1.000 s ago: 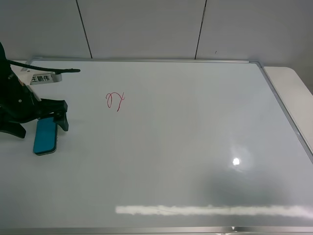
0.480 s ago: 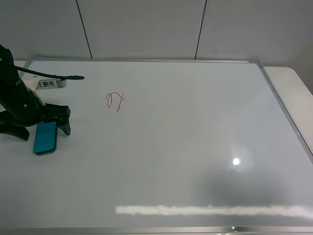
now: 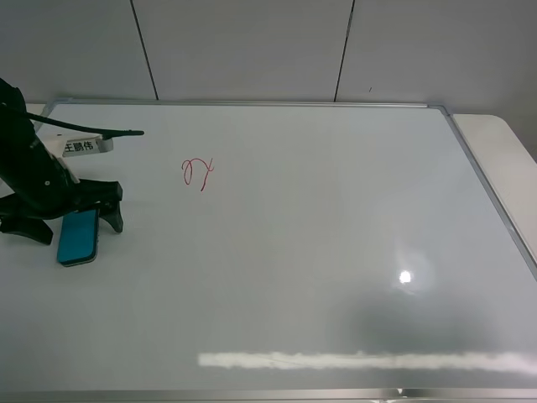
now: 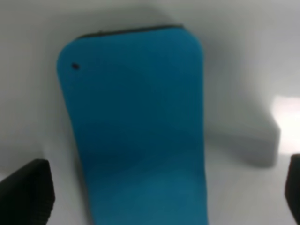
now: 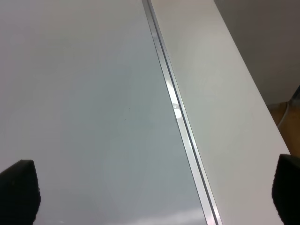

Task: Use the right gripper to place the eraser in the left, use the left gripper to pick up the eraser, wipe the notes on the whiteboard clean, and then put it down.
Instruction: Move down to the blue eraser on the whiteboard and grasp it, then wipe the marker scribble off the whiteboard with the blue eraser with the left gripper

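Observation:
My left gripper closes on the teal-blue eraser (image 3: pixel 78 238), since my fingers reach down to the whiteboard on both long sides of the eraser. Closing now would catch it.
The teal-blue eraser (image 3: pixel 78 238) lies flat on the whiteboard (image 3: pixel 319 227) at the far left. My left gripper (image 3: pixel 70 222) is open and sits low over the eraser's far end, one finger on each side, with no visible grip. In the left wrist view the eraser (image 4: pixel 136 126) fills the middle, between the two black fingertips (image 4: pixel 26 194) at the frame's edges. The red notes (image 3: pixel 199 173) are on the board, to the right of the gripper and farther back. My right gripper (image 5: pixel 152 190) is open and empty over the board's right edge; it is out of the exterior view.
The board's silver frame (image 5: pixel 176 108) runs past the right gripper, with a white table strip (image 5: pixel 220 93) beyond it. A white tag (image 3: pixel 81 146) and a black cable (image 3: pixel 92 128) hang from the left arm. A grey panel wall (image 3: pixel 252 42) stands behind the board.
The left gripper has shifted slightly right and settled lower around the eraser's far end. The eraser and the notes have not moved.

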